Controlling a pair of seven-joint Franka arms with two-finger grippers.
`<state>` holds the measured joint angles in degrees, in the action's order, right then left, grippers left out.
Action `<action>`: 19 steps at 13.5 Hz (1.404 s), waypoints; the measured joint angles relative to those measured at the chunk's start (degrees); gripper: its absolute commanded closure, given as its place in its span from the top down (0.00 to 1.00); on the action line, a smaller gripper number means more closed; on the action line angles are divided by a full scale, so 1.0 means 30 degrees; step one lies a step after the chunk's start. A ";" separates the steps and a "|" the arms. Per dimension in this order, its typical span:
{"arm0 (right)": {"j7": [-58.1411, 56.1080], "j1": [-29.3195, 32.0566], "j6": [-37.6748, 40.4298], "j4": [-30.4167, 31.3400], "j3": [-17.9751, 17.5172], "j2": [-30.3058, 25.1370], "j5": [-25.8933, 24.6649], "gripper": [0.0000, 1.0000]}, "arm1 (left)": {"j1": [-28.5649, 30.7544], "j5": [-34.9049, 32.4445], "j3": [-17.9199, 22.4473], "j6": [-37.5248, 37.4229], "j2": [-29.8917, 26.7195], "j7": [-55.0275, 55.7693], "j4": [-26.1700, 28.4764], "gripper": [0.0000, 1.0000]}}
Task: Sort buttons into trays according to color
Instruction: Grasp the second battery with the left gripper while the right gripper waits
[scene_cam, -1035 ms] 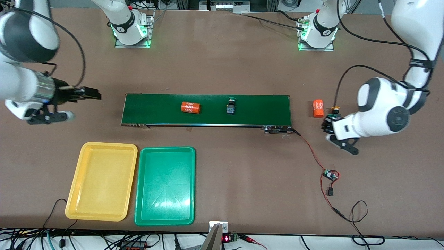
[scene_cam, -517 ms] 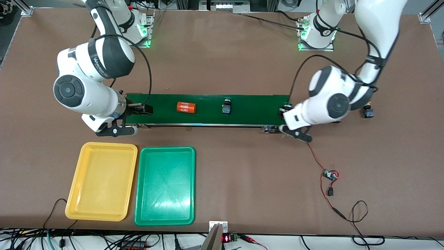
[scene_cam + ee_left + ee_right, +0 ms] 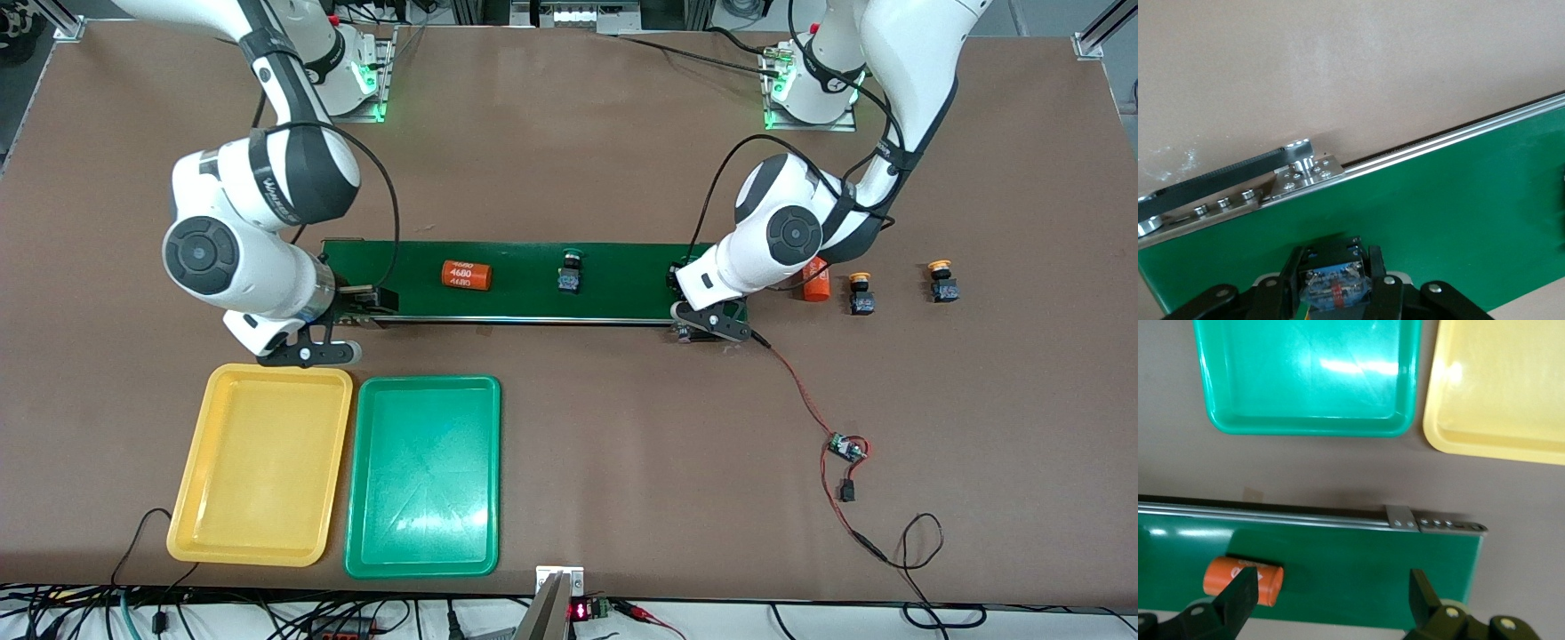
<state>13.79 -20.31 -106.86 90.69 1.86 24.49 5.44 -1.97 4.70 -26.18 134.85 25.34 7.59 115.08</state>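
Note:
My left gripper releases the button next, since in the left wrist view the button's black body stands close over the green conveyor belt and would land there.
My left gripper (image 3: 679, 277) (image 3: 1335, 272) is shut on a button (image 3: 1333, 287) with a black body and blue base, over the conveyor belt (image 3: 622, 277) at the left arm's end; its cap is hidden. A green button (image 3: 569, 272) stands on the belt's middle. Two yellow buttons (image 3: 859, 294) (image 3: 941, 282) stand on the table past that end. My right gripper (image 3: 372, 300) (image 3: 1331, 597) hangs open over the belt's other end, holding nothing. The yellow tray (image 3: 262, 462) (image 3: 1505, 393) and green tray (image 3: 425, 476) (image 3: 1305, 380) lie side by side, nearer the front camera than the belt.
An orange "4680" cylinder (image 3: 467, 275) (image 3: 1245, 582) lies on the belt close to one right finger. A second orange cylinder (image 3: 816, 284) lies off the belt, partly covered by the left arm. A small circuit board (image 3: 845, 447) with red wire trails from the belt.
Both arms swung in over the belt's ends. The left gripper carried its button from beside the yellow buttons to the belt. The cylinder and green button drifted toward the right arm's end.

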 measured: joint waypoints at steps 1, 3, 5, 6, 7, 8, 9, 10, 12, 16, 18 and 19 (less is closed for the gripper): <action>0.0372 -0.0254 -0.0456 0.0001 -0.0002 0.0303 -0.0001 1.00 | 0.0007 0.0000 0.0042 0.0001 0.0003 0.0005 0.0041 0.34; 0.2154 -0.1157 -0.1590 0.0001 -0.0017 0.1062 -0.0034 1.00 | 0.0010 0.0000 0.0103 0.0003 0.0045 0.0009 0.0100 1.00; 0.4372 -0.2451 -0.2726 -0.0035 -0.0042 0.1930 -0.0569 1.00 | 0.0014 0.0000 0.0142 0.0070 0.0038 -0.0003 0.0100 1.00; 0.5293 -0.2993 -0.3099 -0.0044 -0.0047 0.2280 -0.0711 1.00 | 0.0024 0.0000 0.0149 0.0096 -0.0008 -0.0002 0.0045 1.00; 0.5968 -0.3371 -0.3248 -0.0073 -0.0046 0.2523 -0.0742 1.00 | 0.0045 0.0000 0.0156 0.0089 -0.0114 0.0009 -0.0050 1.00; 0.6502 -0.3578 -0.3264 -0.0110 -0.0042 0.2647 -0.0742 1.00 | 0.0099 0.0000 0.0184 -0.0046 -0.0330 0.0018 -0.0158 1.00; 0.6949 -0.3658 -0.3258 -0.0136 -0.0042 0.2663 -0.0742 1.00 | 0.0212 0.0001 0.0294 -0.0404 -0.0704 0.0061 -0.0268 1.00; 0.7280 -0.3667 -0.3210 -0.0174 -0.0040 0.2653 -0.0741 1.00 | 0.0497 0.0001 0.0464 -0.0820 -0.1149 0.0089 -0.0339 1.00; 0.7498 -0.3664 -0.2689 -0.0256 -0.0035 0.2628 -0.0676 1.00 | 0.1876 0.0001 0.0954 -0.1711 -0.2013 0.0058 -0.0356 1.00; 0.7719 -0.3853 -0.1679 -0.0272 -0.0136 0.1954 -0.0007 1.00 | 0.5604 -0.0001 0.1762 -0.2700 -0.2115 -0.2974 -0.0104 1.00; 0.7891 -0.3896 -0.1727 -0.0035 -0.0228 0.1533 0.0024 1.00 | 0.6564 -0.0001 0.2022 -0.3344 -0.1857 -0.4345 0.0300 1.00; 0.8103 -0.3898 -0.2091 0.0255 -0.0372 0.1371 0.0047 1.00 | 0.6890 -0.0001 0.2038 -0.3558 -0.1769 -0.4747 0.0561 1.00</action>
<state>38.10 -32.01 -113.13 91.45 0.75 28.61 5.58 18.70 4.70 -20.07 124.18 20.03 -6.65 116.76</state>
